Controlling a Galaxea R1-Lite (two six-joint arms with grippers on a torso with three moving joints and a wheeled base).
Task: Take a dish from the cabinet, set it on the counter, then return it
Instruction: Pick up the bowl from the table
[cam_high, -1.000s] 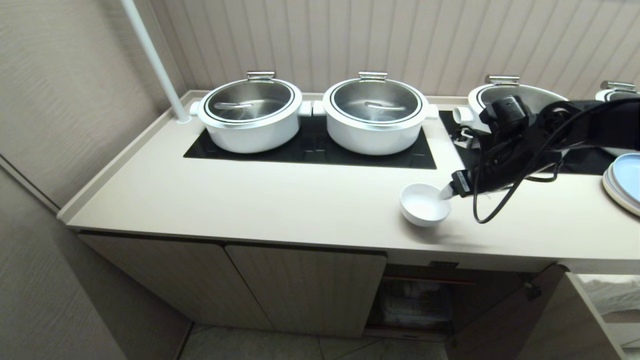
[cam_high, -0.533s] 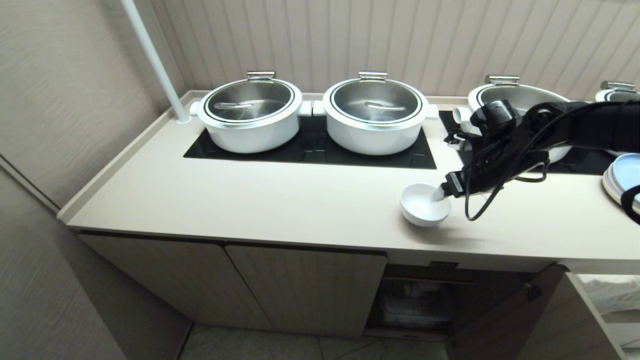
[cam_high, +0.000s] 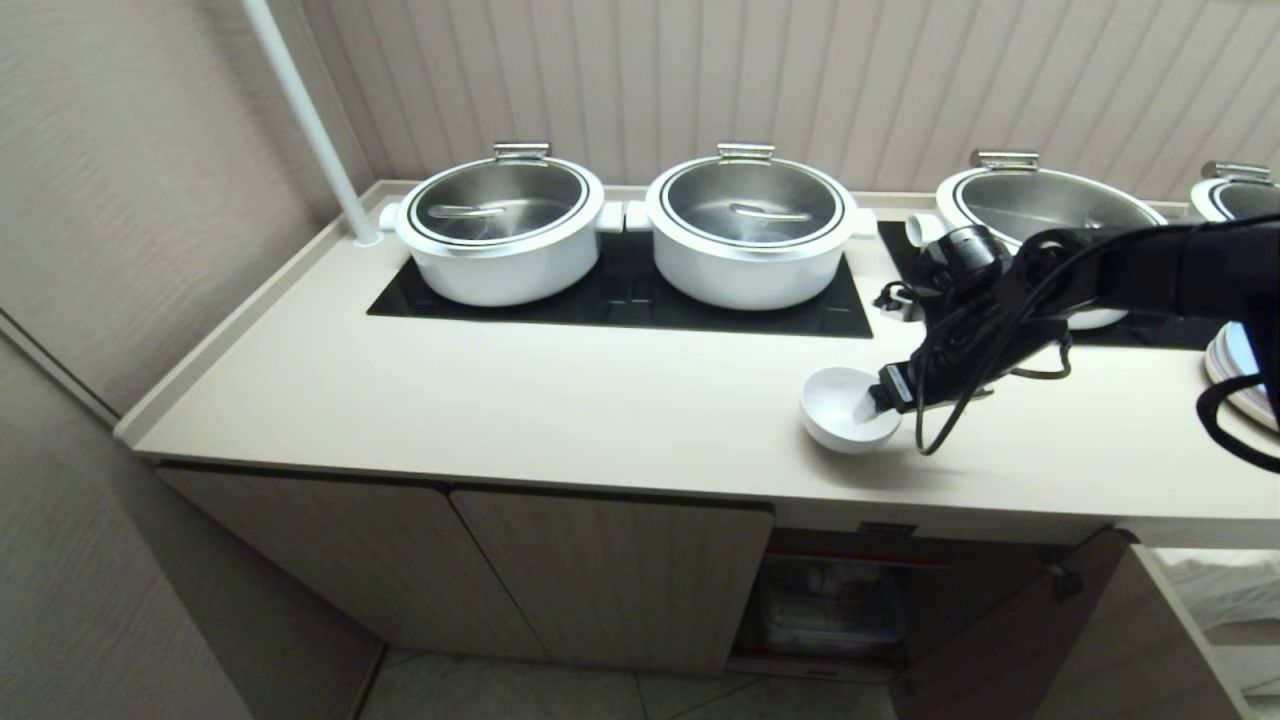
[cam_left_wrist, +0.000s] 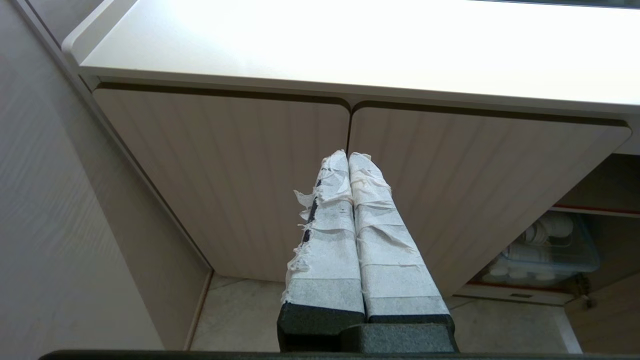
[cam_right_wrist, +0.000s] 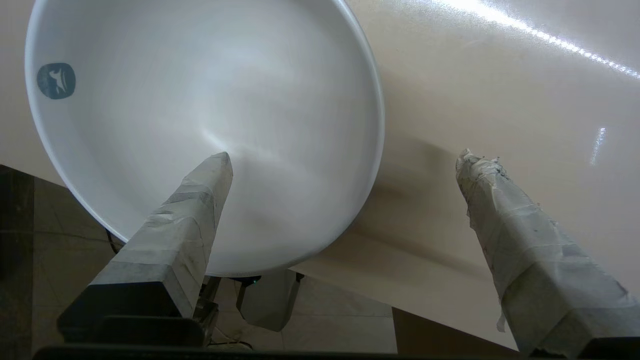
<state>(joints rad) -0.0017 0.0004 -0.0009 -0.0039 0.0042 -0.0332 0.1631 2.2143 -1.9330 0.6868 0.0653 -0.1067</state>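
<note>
The dish is to go back to the cabinet (cam_high: 600, 570). My right gripper should next take hold of the dish by its rim across from the logo (cam_high: 896, 424).
The dish (cam_high: 840, 410), a small white bowl, stands upright on the cream counter (cam_high: 550, 400) near its front edge. My right gripper (cam_high: 872, 405) reaches it from the right and is open. In the right wrist view the gripper (cam_right_wrist: 345, 156) straddles the dish's (cam_right_wrist: 200, 100) rim: one taped finger (cam_right_wrist: 200, 200) is inside the bowl, the other (cam_right_wrist: 505, 215) is outside over the counter (cam_right_wrist: 500, 100). The cabinet (cam_high: 600, 570) below has its right compartment (cam_high: 840, 600) open. My left gripper (cam_left_wrist: 348, 155) is parked low before the cabinet doors (cam_left_wrist: 225, 175), shut and empty.
Two white pots with glass lids (cam_high: 500, 235) (cam_high: 750, 230) stand on the black glass panel behind, and another (cam_high: 1040, 200) further right. Pale-blue plates (cam_high: 1250, 360) lie at the counter's right end. A clear box of cups (cam_left_wrist: 545, 245) sits in the open compartment, its door (cam_high: 1010, 640) swung out.
My right arm has lowered and slid left, bringing one finger deeper into the bowl. The bowl has stayed in place on the counter.
</note>
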